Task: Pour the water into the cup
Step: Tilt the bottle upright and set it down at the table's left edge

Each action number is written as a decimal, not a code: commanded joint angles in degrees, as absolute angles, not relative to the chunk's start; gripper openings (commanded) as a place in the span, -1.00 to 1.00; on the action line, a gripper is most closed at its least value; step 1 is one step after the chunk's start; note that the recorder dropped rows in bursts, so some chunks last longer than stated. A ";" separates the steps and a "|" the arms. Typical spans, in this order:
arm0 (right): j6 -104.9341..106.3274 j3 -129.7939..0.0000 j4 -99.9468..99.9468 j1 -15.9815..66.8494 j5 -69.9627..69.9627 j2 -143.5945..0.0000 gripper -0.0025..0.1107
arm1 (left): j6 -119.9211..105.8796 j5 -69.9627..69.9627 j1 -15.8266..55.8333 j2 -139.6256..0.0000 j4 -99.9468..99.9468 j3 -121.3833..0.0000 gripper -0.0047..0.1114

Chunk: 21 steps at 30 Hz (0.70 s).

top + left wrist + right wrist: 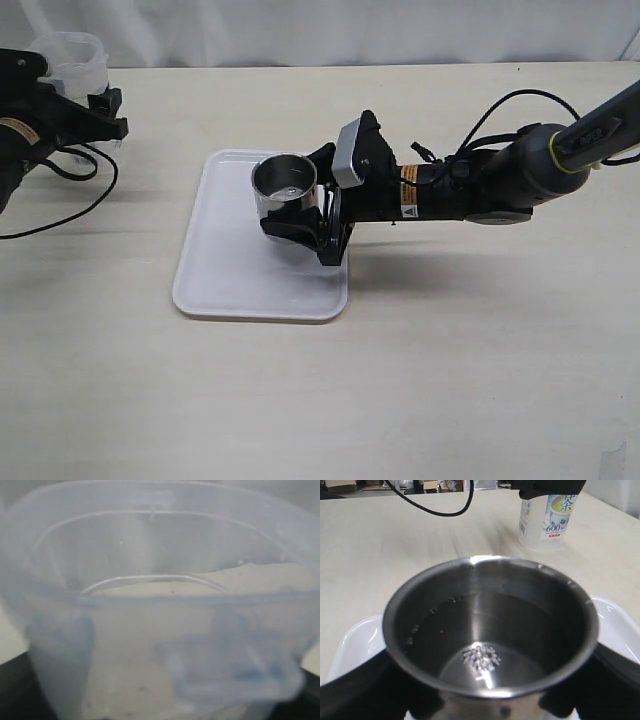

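Note:
The translucent container (72, 58) stands upright with its base down on the pale tabletop, so it is now time for my left gripper to open.
The steel cup (284, 180) stands upright over the white tray (225, 285), and my right gripper (300, 205) is shut on it from the right. In the right wrist view the cup (490, 605) fills the frame, with black fingers (355, 690) on both sides. A small pool of water with bubbles (481, 659) lies at its bottom. My left gripper (95, 100) is shut on the translucent plastic container (72, 58) at the far left back, well away from the cup. The container (160, 605) fills the left wrist view, and I cannot tell whether it holds water.
A black cable (60, 190) hangs in a loop from the left arm, above the table at the left. The labelled container (547, 517) stands beyond the cup in the right wrist view. The right arm (480, 185) stretches in low over the table from the right.

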<state>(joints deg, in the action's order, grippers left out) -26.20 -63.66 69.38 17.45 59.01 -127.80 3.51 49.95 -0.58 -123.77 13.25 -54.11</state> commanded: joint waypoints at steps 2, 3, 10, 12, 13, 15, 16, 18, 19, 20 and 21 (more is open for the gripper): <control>-25.75 -63.94 68.36 17.30 60.92 -127.15 -0.88 | 4.61 51.42 -0.60 -123.59 12.73 -54.46 0.37; -25.75 -63.94 68.36 17.30 60.92 -127.15 -0.88 | 4.61 51.42 -0.60 -123.59 12.73 -54.46 0.42; -25.75 -63.94 68.36 17.30 60.92 -127.15 -0.88 | 4.71 50.18 -0.60 -123.59 12.94 -54.46 0.47; -25.75 -63.94 68.36 17.30 60.92 -127.15 -0.88 | 4.71 49.54 -0.60 -123.59 12.94 -54.46 0.48; -25.75 -63.94 68.36 17.30 60.92 -127.15 -0.88 | 4.71 49.43 -0.60 -123.59 12.94 -54.46 0.48; -25.75 -63.94 68.36 17.30 60.92 -127.15 -0.88 | 4.71 48.58 -0.60 -123.59 12.84 -54.46 0.56; -25.75 -63.94 68.36 17.30 60.92 -127.15 -0.88 | 4.71 48.58 -0.60 -123.59 12.84 -54.46 0.63; -25.75 -63.94 68.51 17.30 60.92 -127.15 -0.88 | 4.71 48.30 -0.60 -123.59 12.84 -54.46 0.73; -25.75 -63.94 68.51 17.30 60.92 -127.15 -0.88 | 4.71 48.06 -0.60 -123.46 13.14 -54.36 0.74; -25.75 -63.94 68.51 17.30 60.92 -127.15 -0.88 | 4.71 48.21 -0.60 -123.31 13.22 -54.05 0.73; -25.75 -63.94 68.51 17.30 60.92 -127.15 -0.88 | 4.71 49.07 -0.60 -123.04 13.22 -53.66 0.73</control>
<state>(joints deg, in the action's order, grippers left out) -26.20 -63.66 69.38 17.45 59.01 -127.80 4.20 48.34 -0.58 -123.77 13.25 -54.15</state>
